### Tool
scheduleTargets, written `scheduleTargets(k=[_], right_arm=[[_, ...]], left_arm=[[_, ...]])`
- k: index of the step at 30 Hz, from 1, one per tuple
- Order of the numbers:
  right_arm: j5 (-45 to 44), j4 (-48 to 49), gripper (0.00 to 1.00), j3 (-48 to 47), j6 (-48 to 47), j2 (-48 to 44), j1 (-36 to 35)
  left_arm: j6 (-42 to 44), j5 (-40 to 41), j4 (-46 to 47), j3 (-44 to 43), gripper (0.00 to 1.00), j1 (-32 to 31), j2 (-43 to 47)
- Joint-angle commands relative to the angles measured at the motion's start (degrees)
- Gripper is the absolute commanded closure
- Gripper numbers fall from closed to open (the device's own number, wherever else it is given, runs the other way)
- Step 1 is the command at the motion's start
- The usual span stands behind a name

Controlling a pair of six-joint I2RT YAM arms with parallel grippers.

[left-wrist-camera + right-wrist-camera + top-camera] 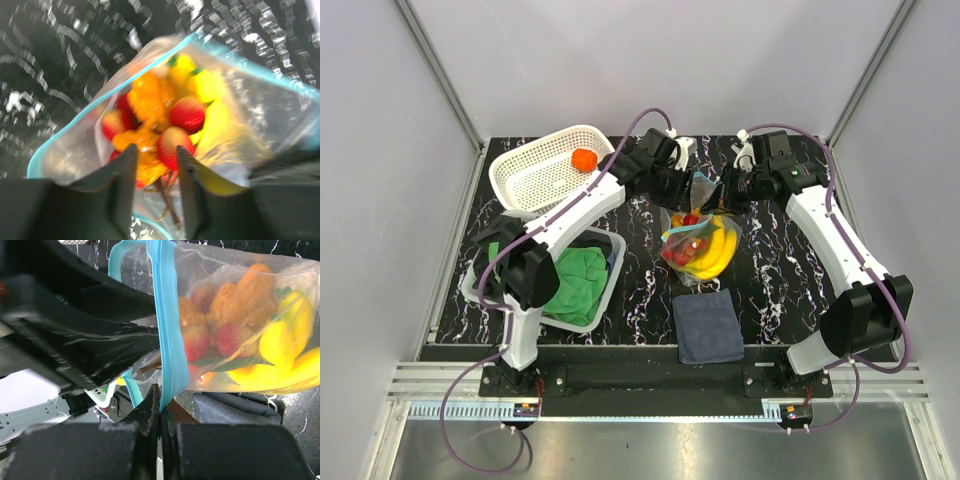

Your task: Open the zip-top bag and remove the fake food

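Observation:
The orange fake food has to come out lengthwise. My left gripper should grab it by its end nearest the bag's opening point(677, 220) point(148, 164) next.
The zip-top bag point(698, 245) hangs open-mouthed over the middle of the table, its teal strip point(165, 330) pulled upward. My right gripper point(727, 192) is shut on that strip point(161, 390) and holds one lip up. My left gripper point(690, 190) is open, with its fingers point(125, 170) reaching into the bag's mouth point(75, 125) just above the fake food. Inside lie red berries point(187, 114), orange bits point(147, 97) and a yellow banana bunch point(220, 120); the banana also shows in the right wrist view point(285, 340). One round orange-red fruit point(584, 160) lies in the white basket.
A white basket point(535, 170) stands at the back left. A clear bin point(612, 262) with a green cloth point(575, 280) is at the front left. A dark blue folded cloth point(708, 326) lies in front of the bag.

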State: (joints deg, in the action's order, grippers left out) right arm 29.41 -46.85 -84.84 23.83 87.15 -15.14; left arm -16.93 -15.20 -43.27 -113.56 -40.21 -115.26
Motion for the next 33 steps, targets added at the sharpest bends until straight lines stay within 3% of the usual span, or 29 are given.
scheduleTargets(k=[1,9,13,20,23,30,31,33], right_arm=[[-0.32,1.32,1.00,-2.44,0.51,-0.49,-0.68],[-0.23,1.67,1.00,-1.56,0.42,-0.58,-1.12],[-0.49,1.68,1.00,-1.56,0.34,-0.58,-1.12],[-1.11,2.03,1.00,-1.12,0.42,-0.67,-1.12],[-1.28,2.11,1.00,-0.94,0.42,-1.02,-1.12],[-1.90,2.29,1.00,0.29,0.33,-1.90,-1.12],[-2.07,2.29,1.00,0.46,0.33,-2.16,-1.12],[-2.51,2.20,1.00,0.73,0.25,-2.34,-1.12]], left_arm=[[-1.53,4.91,-4.37,-0.62,0.55,-0.14,-0.23],[-0.83,5.72,-5.95,-1.49,0.32,-0.31,-1.19],[-1.70,1.67,-8.23,-3.25,0.32,-0.31,-3.82],[-2.41,-5.44,-8.85,-2.81,0.41,-0.31,-5.06],[-3.81,-8.69,-7.45,-3.25,0.47,-0.22,-5.41],[-5.92,-9.94,-2.53,-2.90,0.86,-0.14,-3.04],[-6.10,-10.02,-2.26,-2.98,0.96,-0.14,-2.78],[-6.36,-9.59,-1.56,-3.16,1.00,-0.14,-1.90]])
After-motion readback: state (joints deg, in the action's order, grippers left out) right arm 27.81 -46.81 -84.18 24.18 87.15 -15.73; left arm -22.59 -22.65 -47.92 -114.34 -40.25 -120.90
